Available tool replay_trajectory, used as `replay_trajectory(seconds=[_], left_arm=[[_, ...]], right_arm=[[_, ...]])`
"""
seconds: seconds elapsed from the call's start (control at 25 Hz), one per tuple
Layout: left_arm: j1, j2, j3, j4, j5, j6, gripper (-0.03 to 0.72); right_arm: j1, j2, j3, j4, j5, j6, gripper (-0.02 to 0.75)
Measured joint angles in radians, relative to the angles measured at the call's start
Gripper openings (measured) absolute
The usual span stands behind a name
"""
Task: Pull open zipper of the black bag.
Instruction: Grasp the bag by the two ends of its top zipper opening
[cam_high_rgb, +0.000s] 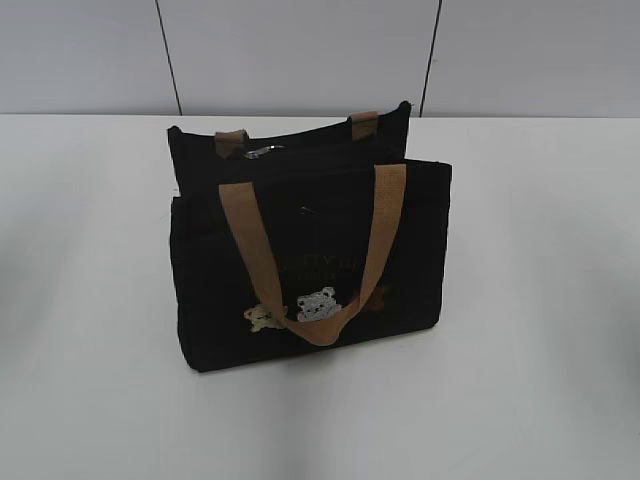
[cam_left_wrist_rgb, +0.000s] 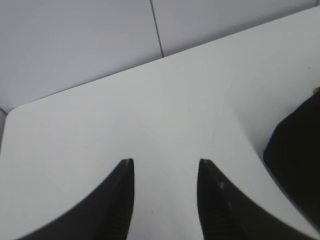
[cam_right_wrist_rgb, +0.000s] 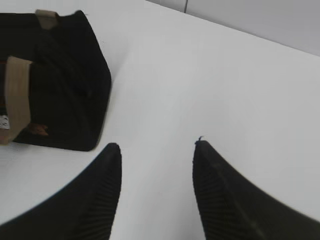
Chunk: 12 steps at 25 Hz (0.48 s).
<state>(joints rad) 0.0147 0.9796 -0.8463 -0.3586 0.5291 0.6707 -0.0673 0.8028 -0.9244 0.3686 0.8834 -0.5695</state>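
Observation:
Next, my left gripper grabs the black bag (cam_high_rgb: 310, 255) by its top corner (cam_high_rgb: 180, 140) beside the zipper pull, to hold the bag steady while its zipper opens.
The black bag (cam_high_rgb: 310, 255) stands upright in the middle of the white table, with tan handles and small bear patches on its front. Its zipper runs along the top edge, and a small silvery pull tab (cam_high_rgb: 262, 151) lies near the left end. Neither arm shows in the exterior view. My left gripper (cam_left_wrist_rgb: 165, 161) is open over bare table, with a corner of the black bag (cam_left_wrist_rgb: 297, 165) at the right edge of its view. My right gripper (cam_right_wrist_rgb: 157, 145) is open with nothing between its fingers, and the black bag (cam_right_wrist_rgb: 60, 85) sits at the upper left of its view.
The white table (cam_high_rgb: 90, 300) spreads around the bag on all sides. A pale panelled wall (cam_high_rgb: 300, 50) rises behind it. The table's rounded far corner (cam_left_wrist_rgb: 20, 107) shows in the left wrist view.

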Motion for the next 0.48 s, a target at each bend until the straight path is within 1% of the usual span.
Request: replay_trajectory(seconds=[0.16, 0.24, 0.32, 0.48], left_arm=[[0.000, 0.112, -0.068, -0.177, 0.055, 0.227, 0.316], [0.000, 0.159, -0.095, -0.277, 0.078, 0.339, 0.316], [0.000, 0.209, -0.119, -0.351, 0.117, 0.467, 0.316], [0.000, 0.312, -0.135, -0.457, 0.211, 0.686, 0.316]], right_arm=[[0.025, 0.155, -0.125, 0.085, 0.015, -0.117, 0.358], [0.062, 0.218, -0.203, 0.099, 0.036, -0.161, 0.358], [0.111, 0.292, -0.278, 0.103, 0.061, -0.188, 0.358], [0.205, 0.433, -0.429, 0.126, 0.111, -0.215, 0.358]])
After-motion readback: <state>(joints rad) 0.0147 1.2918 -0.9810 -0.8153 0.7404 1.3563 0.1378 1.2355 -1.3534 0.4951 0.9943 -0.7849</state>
